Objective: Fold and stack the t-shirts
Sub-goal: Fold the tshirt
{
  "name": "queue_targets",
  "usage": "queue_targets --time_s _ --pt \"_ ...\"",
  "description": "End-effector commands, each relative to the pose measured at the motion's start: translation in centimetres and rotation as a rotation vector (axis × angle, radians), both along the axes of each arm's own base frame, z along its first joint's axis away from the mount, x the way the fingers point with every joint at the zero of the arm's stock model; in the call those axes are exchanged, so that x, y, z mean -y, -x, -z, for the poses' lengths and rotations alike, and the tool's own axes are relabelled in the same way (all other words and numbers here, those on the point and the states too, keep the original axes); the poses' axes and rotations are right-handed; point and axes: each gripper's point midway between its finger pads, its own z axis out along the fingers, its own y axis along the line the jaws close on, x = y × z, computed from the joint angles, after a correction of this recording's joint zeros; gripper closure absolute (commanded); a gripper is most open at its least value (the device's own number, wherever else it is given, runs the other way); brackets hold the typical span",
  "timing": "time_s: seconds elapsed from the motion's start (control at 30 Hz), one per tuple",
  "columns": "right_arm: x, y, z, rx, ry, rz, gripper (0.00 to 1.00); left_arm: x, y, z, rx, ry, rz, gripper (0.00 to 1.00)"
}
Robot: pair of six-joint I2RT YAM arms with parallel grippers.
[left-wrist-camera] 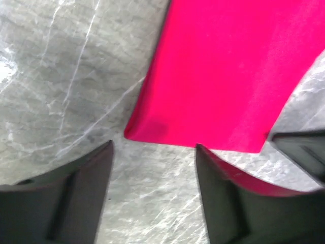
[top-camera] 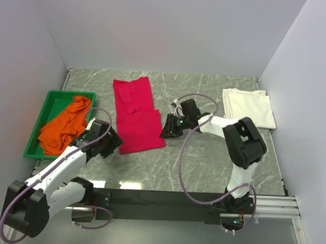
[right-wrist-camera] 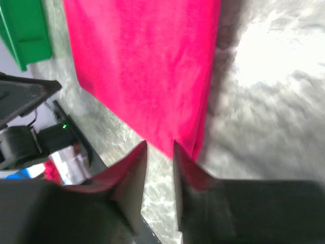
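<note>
I need to grab the near corner of the crimson t-shirt with my right gripper next, layers together, to fold the near edge of the crimson t-shirt (top-camera: 135, 116) over the rest.
The crimson t-shirt (top-camera: 135, 116) lies flat on the marble table as a long folded strip. My left gripper (top-camera: 114, 142) is at its near left corner. In the left wrist view the gripper (left-wrist-camera: 153, 145) is wide open with only marble between the jaws, and the crimson shirt (left-wrist-camera: 228, 71) ends just ahead. My right gripper (top-camera: 168, 128) is at the near right corner. In the right wrist view the gripper (right-wrist-camera: 160, 144) is open by a narrow gap, and the crimson shirt's (right-wrist-camera: 147, 66) corner reaches its tips. The cream-white t-shirt (top-camera: 248, 107) lies folded at the back right. The orange t-shirt (top-camera: 64, 126) is crumpled in the bin.
The green plastic bin (top-camera: 51, 102) stands at the left against the wall and also shows in the right wrist view (right-wrist-camera: 25, 30). White walls close the table on three sides. The arms' black base rail (top-camera: 159, 199) runs along the near edge.
</note>
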Motion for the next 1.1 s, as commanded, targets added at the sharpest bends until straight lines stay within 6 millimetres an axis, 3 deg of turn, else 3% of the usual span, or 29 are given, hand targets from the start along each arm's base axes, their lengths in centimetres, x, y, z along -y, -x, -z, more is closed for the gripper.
queue_targets --time_s 0.0,0.1,0.23,0.53,0.77,0.9,1.07 --pt "2.2 -0.8 -2.7 0.140 0.129 0.050 0.64 -0.7 0.4 0.5 -0.047 -0.063 0.023 0.26" --pt "3.4 -0.6 -2.6 0.155 0.242 0.082 0.48 -0.6 0.2 1.2 -0.075 -0.075 0.039 0.24" --pt "4.0 1.1 -1.1 0.133 0.394 0.090 0.45 -0.5 -0.2 2.2 -0.111 -0.096 0.052 0.26" --pt "2.6 1.5 0.2 0.121 0.463 0.103 0.44 0.4 -0.4 3.7 -0.166 -0.108 0.090 0.34" --pt "2.1 2.0 2.4 0.088 0.520 0.078 0.45 0.9 0.1 5.3 -0.231 -0.153 0.132 0.38" --pt "2.1 2.5 3.1 0.069 0.570 0.055 0.48 1.0 0.4 6.0 -0.270 -0.167 0.150 0.46" --pt "2.6 3.5 3.8 0.048 0.664 0.029 0.49 0.8 1.2 6.6 -0.314 -0.201 0.171 0.47"
